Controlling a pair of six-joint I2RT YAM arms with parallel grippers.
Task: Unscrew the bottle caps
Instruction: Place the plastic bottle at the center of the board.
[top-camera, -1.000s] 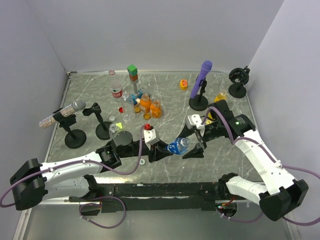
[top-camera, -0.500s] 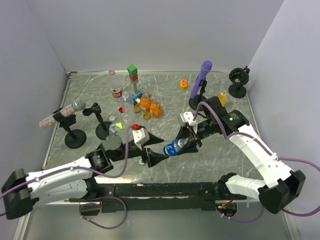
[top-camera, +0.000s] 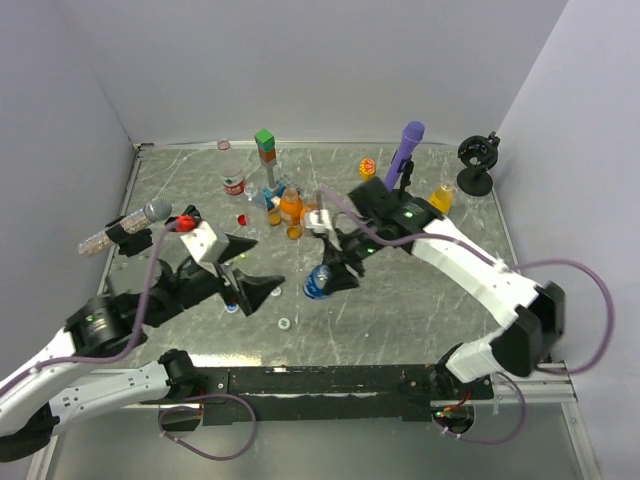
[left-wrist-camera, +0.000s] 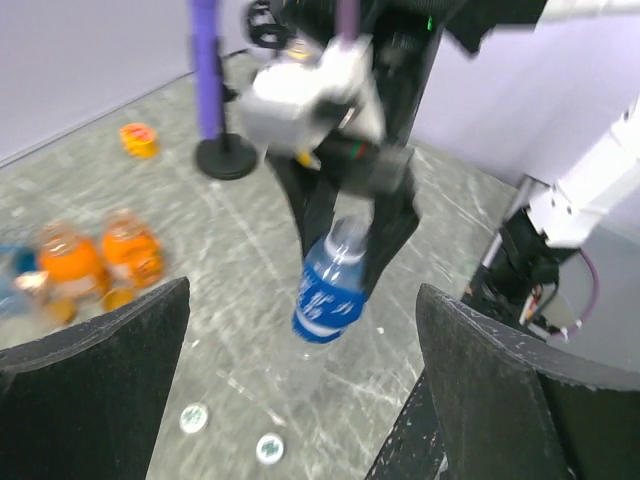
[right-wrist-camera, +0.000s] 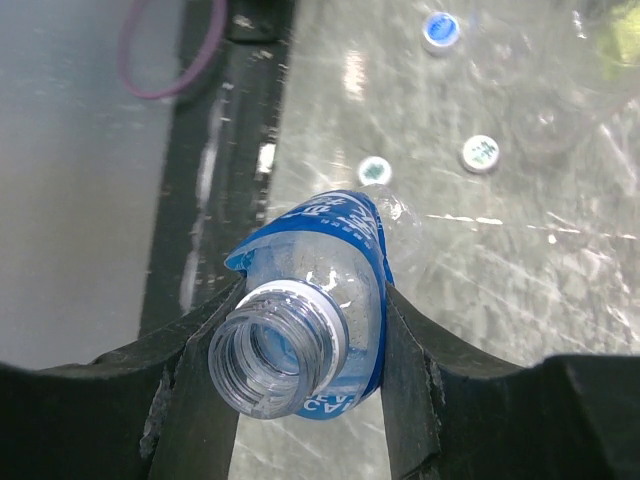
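The bottle hangs tilted with its base off the table and would topple if I opened now, so for now it stays held in my right gripper. I should first lower it about 7 cm and move it about 7 cm outward, then let go.
My right gripper (top-camera: 330, 274) is shut on a small blue-labelled bottle (top-camera: 319, 283) and holds it tilted above the table's middle. In the right wrist view the fingers (right-wrist-camera: 405, 385) clamp the bottle (right-wrist-camera: 330, 270) just under its neck. The neck is open, with no cap on it. My left gripper (top-camera: 254, 268) stands open to the left of the bottle, apart from it. In the left wrist view the bottle (left-wrist-camera: 332, 292) hangs ahead of my open left gripper (left-wrist-camera: 300, 400). Loose bottle caps lie on the table: a blue one (right-wrist-camera: 440, 28) and two white ones (right-wrist-camera: 481, 152) (right-wrist-camera: 374, 170).
Several more bottles (top-camera: 291, 206) cluster at the back centre beside stacked green and orange blocks (top-camera: 265, 150). A red-labelled bottle (top-camera: 234, 184) stands left of them. A purple microphone (top-camera: 405, 150) and a black stand (top-camera: 476, 160) are at the back right, a silver microphone (top-camera: 140, 215) at the left.
The left gripper opened, let go of the bottle and drew back to the left. The right gripper closed on the bottle and carried it leftward.
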